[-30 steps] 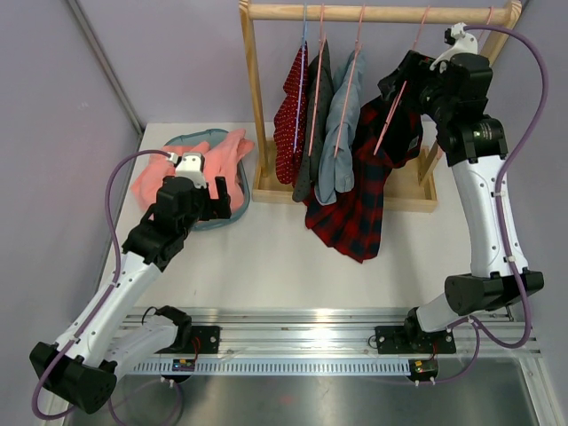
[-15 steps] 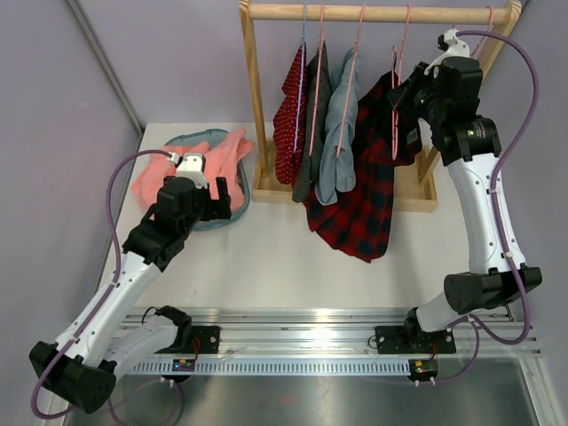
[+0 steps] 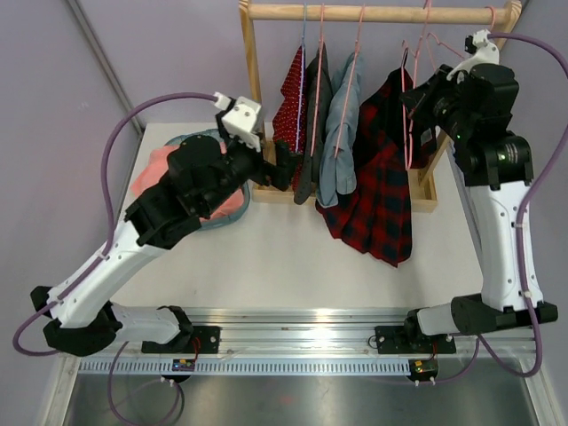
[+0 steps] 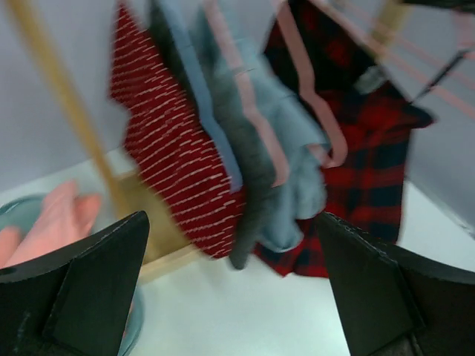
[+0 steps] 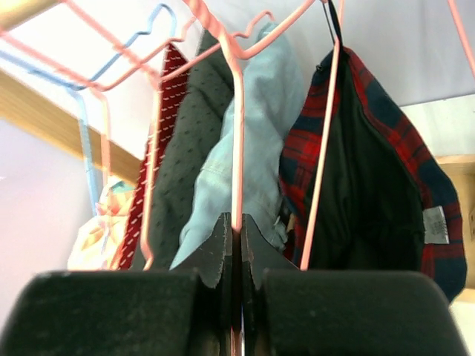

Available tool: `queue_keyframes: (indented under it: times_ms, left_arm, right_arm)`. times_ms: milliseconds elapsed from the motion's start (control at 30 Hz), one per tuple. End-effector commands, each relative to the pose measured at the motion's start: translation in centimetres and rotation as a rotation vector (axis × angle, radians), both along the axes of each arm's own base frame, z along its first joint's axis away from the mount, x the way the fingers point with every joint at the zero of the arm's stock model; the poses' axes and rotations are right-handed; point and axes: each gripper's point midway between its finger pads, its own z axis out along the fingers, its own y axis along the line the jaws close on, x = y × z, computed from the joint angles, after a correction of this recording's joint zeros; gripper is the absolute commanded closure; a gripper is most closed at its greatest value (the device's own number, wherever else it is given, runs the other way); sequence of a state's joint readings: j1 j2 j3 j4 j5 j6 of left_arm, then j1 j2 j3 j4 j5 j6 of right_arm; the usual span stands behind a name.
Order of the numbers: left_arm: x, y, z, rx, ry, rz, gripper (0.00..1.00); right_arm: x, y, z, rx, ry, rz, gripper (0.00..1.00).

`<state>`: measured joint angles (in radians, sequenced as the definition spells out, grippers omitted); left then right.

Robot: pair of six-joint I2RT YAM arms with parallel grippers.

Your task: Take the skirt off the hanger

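Note:
I should next use my left gripper to grab the skirt's top corner (image 3: pixel 399 77) (image 4: pixel 303 7) beside the black loop, so that the loop stays free to slip off the hanger.
The skirt (image 3: pixel 382 186), red and dark plaid, hangs on a pink hanger (image 3: pixel 410 115) at the right end of the wooden rack (image 3: pixel 373 13). My right gripper (image 3: pixel 419 111) is shut on that hanger's wire. In the right wrist view the pink hanger (image 5: pixel 236 148) runs down between the closed fingers of the right gripper (image 5: pixel 236 226), and the skirt (image 5: pixel 386 170) hangs just to its right. My left gripper (image 3: pixel 282 169) stands open in front of the rack's left garments, holding nothing. Its wrist view shows the skirt (image 4: pixel 371 148) beyond the wide jaws of the left gripper (image 4: pixel 237 297).
A red patterned garment (image 3: pixel 288 98), a grey one (image 3: pixel 311 115) and a light blue one (image 3: pixel 342 124) hang on the rack left of the skirt. A teal basket (image 3: pixel 182 139) with pink clothes (image 3: pixel 155 173) sits at the left. The rack's base (image 3: pixel 417 200) lies behind the skirt.
My right gripper closed on the pink hanger and carried it with the skirt to the right. My left arm swung from over the basket toward the rack, still open.

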<state>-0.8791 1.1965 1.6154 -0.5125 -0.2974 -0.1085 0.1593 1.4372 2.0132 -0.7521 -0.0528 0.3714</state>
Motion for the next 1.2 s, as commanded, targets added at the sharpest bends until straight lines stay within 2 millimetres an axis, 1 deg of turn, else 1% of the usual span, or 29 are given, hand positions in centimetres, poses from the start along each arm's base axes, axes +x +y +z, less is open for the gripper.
queue_keyframes:
  times_ms: [0, 33, 67, 100, 133, 200, 233, 300, 333, 367, 400, 433, 467, 500, 533, 600, 667, 700, 767, 800, 833, 867, 900, 933, 1033, 1067, 1100, 1167]
  left_arm:
    - [-2.5, -6.4, 1.6, 0.012, -0.064, -0.226, 0.01]
    - [-3.3, -9.2, 1.6, -0.010, -0.081, -0.299, 0.01]
    - [-4.3, -10.9, 1.7, -0.027, -0.091, -0.370, 0.01]
    - [-4.8, -12.3, 0.9, -0.032, -0.087, -0.410, 0.01]
    - [-5.2, -14.3, 1.0, -0.066, -0.110, -0.447, 0.01]
    - [-5.8, -16.5, -0.1, -0.085, -0.099, -0.493, 0.01]
    - [-5.9, -18.1, -0.6, -0.098, -0.098, -0.517, 0.01]
    - [-6.4, -19.6, -1.1, -0.119, -0.089, -0.549, 0.01]
    - [-7.4, -20.7, -0.8, -0.141, -0.101, -0.594, 0.01]
    - [-7.5, -21.5, -1.5, -0.140, -0.093, -0.610, 0.01]
    - [-7.9, -22.1, -0.9, -0.168, -0.105, -0.630, 0.01]
    - [-8.8, -22.7, -0.9, -0.179, -0.104, -0.665, 0.01]
    - [-9.1, -23.2, -1.1, -0.189, -0.096, -0.680, 0.01]
    - [-9.4, -23.5, -0.7, -0.209, -0.106, -0.697, 0.01]
    - [-10.1, -23.8, -0.7, -0.220, -0.105, -0.731, 0.01]
    - [-10.5, -24.3, -0.8, -0.234, -0.100, -0.756, 0.03]
    - [-11.0, -24.7, -0.5, -0.249, -0.103, -0.783, 0.07]
    - [-11.0, -25.1, -0.9, -0.245, -0.095, -0.794, 0.07]
    - [-11.6, -25.5, -0.8, -0.251, -0.090, -0.832, 0.09]
    - [-12.0, -25.7, -0.6, -0.258, -0.085, -0.854, 0.14]
    - [-12.6, -26.0, -0.8, -0.256, -0.079, -0.893, 0.17]
    - [-12.8, -26.1, -0.8, -0.259, -0.070, -0.905, 0.19]
    - [-12.9, -26.2, -0.7, -0.259, -0.068, -0.915, 0.29]
    - [-13.2, -26.3, -0.9, -0.257, -0.064, -0.933, 0.32]
    - [-14.0, -26.5, -1.3, -0.250, -0.051, -0.982, 0.34]
    - [-14.2, -26.6, -1.3, -0.251, -0.045, -0.990, 0.37]
    - [-14.4, -26.6, -1.3, -0.250, -0.043, -1.003, 0.52]
    - [-14.4, -26.6, -1.3, -0.253, -0.042, -1.001, 0.65]
  right_arm:
    - [-5.6, 0.2, 7.4, 0.075, -0.237, 0.048, 1.00]
    - [-6.7, 0.1, 7.6, 0.083, -0.247, 0.053, 1.00]
    - [-7.4, 0.2, 7.7, 0.096, -0.250, 0.057, 1.00]
    - [-8.1, 0.2, 7.7, 0.101, -0.247, 0.068, 1.00]
    - [-9.4, 0.2, 8.2, 0.109, -0.262, 0.074, 1.00]
    - [-10.8, 0.4, 8.3, 0.129, -0.257, 0.099, 1.00]
    - [-12.1, 0.4, 8.8, 0.137, -0.275, 0.108, 1.00]
    - [-13.4, 0.5, 8.8, 0.151, -0.268, 0.121, 1.00]
    - [-14.6, 0.3, 9.3, 0.154, -0.285, 0.125, 1.00]
    - [-15.1, 0.3, 9.1, 0.162, -0.278, 0.127, 1.00]
    - [-15.6, 0.3, 9.1, 0.164, -0.279, 0.131, 1.00]
    - [-16.5, 0.1, 9.4, 0.169, -0.291, 0.132, 1.00]
    - [-16.8, 0.2, 9.2, 0.177, -0.286, 0.135, 1.00]
    - [-17.1, 0.3, 9.1, 0.179, -0.285, 0.144, 1.00]
    - [-17.5, 0.3, 8.9, 0.184, -0.280, 0.147, 1.00]
    - [-17.9, 0.5, 8.8, 0.191, -0.275, 0.159, 1.00]
    - [-18.5, 0.6, 8.8, 0.211, -0.276, 0.168, 1.00]
    - [-18.7, 0.8, 8.8, 0.216, -0.278, 0.182, 1.00]
    - [-19.1, 1.1, 8.9, 0.237, -0.280, 0.198, 1.00]
    - [-19.3, 1.2, 9.0, 0.243, -0.284, 0.211, 1.00]
    - [-19.5, 1.3, 8.9, 0.249, -0.285, 0.216, 1.00]
    - [-19.4, 1.5, 9.0, 0.262, -0.286, 0.225, 1.00]
    - [-19.5, 1.7, 9.0, 0.267, -0.284, 0.235, 1.00]
    - [-19.7, 1.9, 9.2, 0.280, -0.286, 0.245, 1.00]
    - [-20.1, 2.3, 10.0, 0.311, -0.309, 0.278, 1.00]
    - [-20.4, 2.6, 10.5, 0.319, -0.324, 0.300, 1.00]
    - [-20.3, 2.8, 10.6, 0.328, -0.322, 0.308, 1.00]
    - [-20.5, 3.1, 11.0, 0.352, -0.326, 0.331, 1.00]
